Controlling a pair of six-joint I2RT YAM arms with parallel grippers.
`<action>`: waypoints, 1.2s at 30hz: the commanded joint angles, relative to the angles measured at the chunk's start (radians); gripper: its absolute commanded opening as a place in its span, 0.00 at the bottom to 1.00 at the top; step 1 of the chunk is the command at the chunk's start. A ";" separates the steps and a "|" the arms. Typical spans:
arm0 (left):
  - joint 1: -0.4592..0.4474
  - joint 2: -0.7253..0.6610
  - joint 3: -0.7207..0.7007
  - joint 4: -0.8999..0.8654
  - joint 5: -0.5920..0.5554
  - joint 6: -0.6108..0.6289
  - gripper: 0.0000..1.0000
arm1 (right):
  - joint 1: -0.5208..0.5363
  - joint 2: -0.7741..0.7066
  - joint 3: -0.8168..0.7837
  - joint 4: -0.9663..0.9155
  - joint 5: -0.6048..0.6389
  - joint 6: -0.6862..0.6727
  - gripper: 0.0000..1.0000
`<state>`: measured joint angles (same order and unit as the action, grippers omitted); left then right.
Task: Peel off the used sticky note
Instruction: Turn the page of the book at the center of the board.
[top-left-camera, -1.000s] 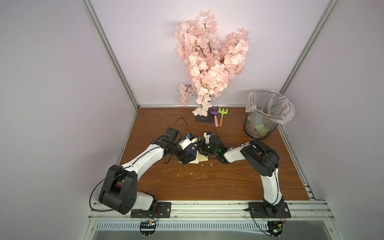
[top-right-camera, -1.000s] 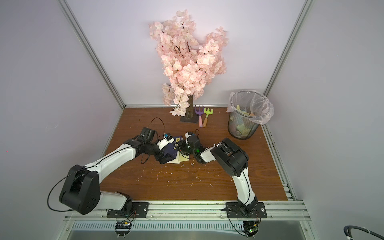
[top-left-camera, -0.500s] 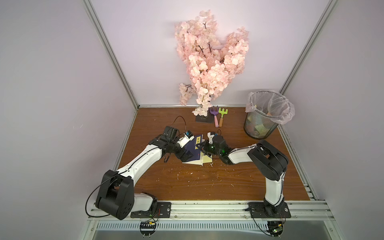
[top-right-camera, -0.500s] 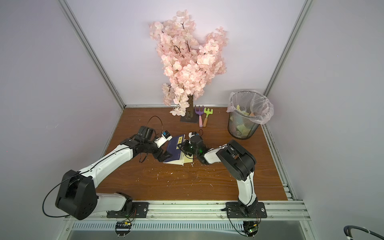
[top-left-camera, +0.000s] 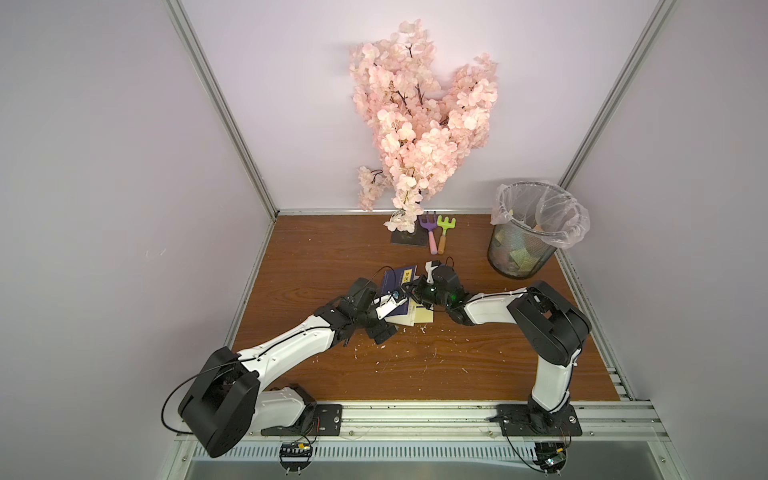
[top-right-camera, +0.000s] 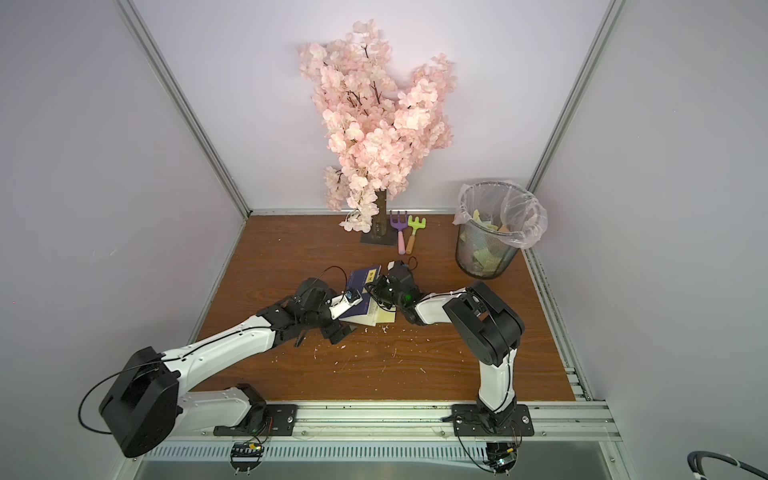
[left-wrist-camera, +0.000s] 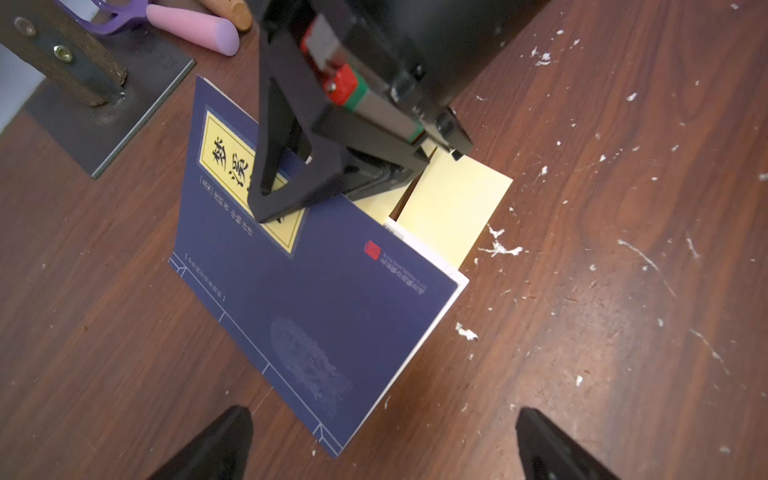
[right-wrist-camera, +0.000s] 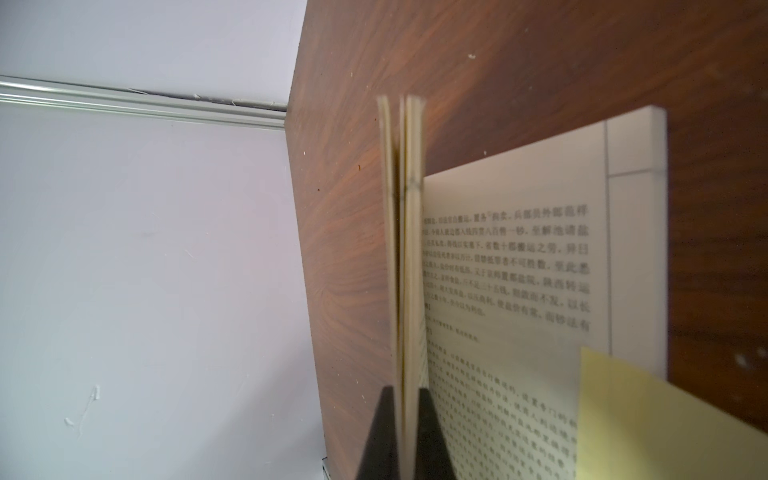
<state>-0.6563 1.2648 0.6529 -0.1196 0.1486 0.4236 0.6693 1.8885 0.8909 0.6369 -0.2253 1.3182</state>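
Note:
The cover and pages are raised. My left gripper needs to grab them next by the book's near corner, freeing my right gripper to peel the sticky note (left-wrist-camera: 453, 203).
A blue-covered book (left-wrist-camera: 316, 291) lies mid-table, seen in both top views (top-left-camera: 397, 280) (top-right-camera: 365, 278). My right gripper (right-wrist-camera: 405, 392) is shut on the cover and a thin sheaf of pages (right-wrist-camera: 405, 249), holding them raised on edge above the printed open page (right-wrist-camera: 511, 266). The pale yellow sticky note (left-wrist-camera: 453, 203) pokes out from under the raised cover and lies on that page (right-wrist-camera: 665, 424). My left gripper (left-wrist-camera: 382, 419) is open and empty, just short of the book's near corner.
A wire bin (top-left-camera: 528, 232) with a plastic liner stands at the back right. The pink blossom tree (top-left-camera: 419, 124) on a metal plate (left-wrist-camera: 108, 120) and two toy rakes (top-left-camera: 436, 235) stand at the back. White paper scraps (left-wrist-camera: 498, 249) litter the wooden table (top-left-camera: 415, 374).
My right gripper has closed on the cover and top pages and holds them raised. My left gripper has drawn back from over the book toward its near corner, staying open.

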 joint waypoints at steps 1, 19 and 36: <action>-0.041 0.033 -0.026 0.137 -0.109 0.005 0.98 | 0.002 -0.027 0.010 0.023 0.004 0.017 0.00; -0.173 0.168 -0.050 0.350 -0.323 0.041 0.82 | 0.001 0.002 -0.005 0.095 -0.022 0.068 0.00; -0.175 0.127 -0.041 0.276 -0.319 0.001 0.02 | 0.001 -0.031 -0.013 0.003 0.025 -0.029 0.24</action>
<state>-0.8242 1.4078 0.6048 0.1909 -0.1791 0.4454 0.6674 1.8915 0.8783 0.6498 -0.2173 1.3384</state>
